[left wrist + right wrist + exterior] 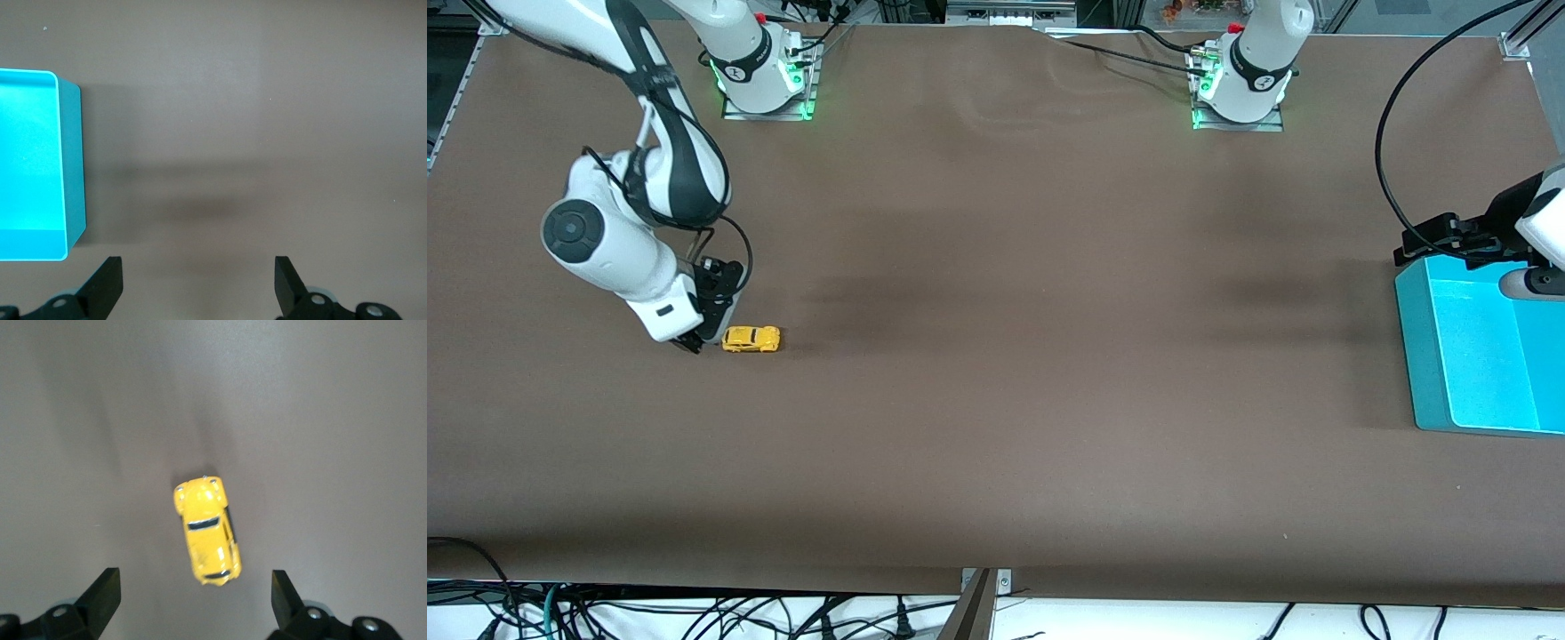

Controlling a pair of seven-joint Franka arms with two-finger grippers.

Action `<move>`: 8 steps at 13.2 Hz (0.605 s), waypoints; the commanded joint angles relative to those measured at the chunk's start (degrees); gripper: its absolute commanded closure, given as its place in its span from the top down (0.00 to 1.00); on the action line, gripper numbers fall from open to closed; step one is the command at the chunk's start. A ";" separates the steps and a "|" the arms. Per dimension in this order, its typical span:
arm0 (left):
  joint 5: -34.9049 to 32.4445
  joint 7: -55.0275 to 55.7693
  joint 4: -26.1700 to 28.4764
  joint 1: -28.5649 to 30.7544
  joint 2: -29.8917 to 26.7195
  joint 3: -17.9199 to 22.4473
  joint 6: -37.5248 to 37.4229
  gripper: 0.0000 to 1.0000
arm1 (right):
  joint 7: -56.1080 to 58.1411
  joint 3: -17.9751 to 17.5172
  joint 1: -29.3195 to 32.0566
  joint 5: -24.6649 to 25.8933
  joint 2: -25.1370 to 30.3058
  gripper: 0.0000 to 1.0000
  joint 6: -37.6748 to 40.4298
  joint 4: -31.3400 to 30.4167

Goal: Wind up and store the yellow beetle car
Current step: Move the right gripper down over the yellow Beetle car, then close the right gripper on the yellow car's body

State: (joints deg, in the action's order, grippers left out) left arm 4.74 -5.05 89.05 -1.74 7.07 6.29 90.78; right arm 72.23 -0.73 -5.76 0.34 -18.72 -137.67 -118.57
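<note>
I need to wind the yellow beetle car, so my right gripper should next grab it by the sides of its cabin [751, 340] [211, 544].
The yellow beetle car [751, 339] stands on its wheels on the brown table, toward the right arm's end. My right gripper [691, 342] is low over the table right beside the car, open and empty. In the right wrist view the car [207, 530] lies just ahead of the open fingers, not between them. My left gripper [1436, 240] is open and empty, up over the edge of the teal bin [1476, 356] at the left arm's end. In the left wrist view the bin [40, 167] shows empty.
The brown table cover [996, 356] stretches wide between the car and the bin. Cables hang below the table edge nearest the front camera.
</note>
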 commanded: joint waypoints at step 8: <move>-1.40 -1.10 -0.20 0.25 -0.22 -0.23 -0.08 1.00 | 10.21 -0.15 0.04 0.54 -5.62 1.00 -13.40 -4.29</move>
State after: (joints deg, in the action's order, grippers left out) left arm 4.74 -5.05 89.06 -1.74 7.08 6.29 90.78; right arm 81.65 -0.73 -5.80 0.34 -25.01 -148.21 -120.46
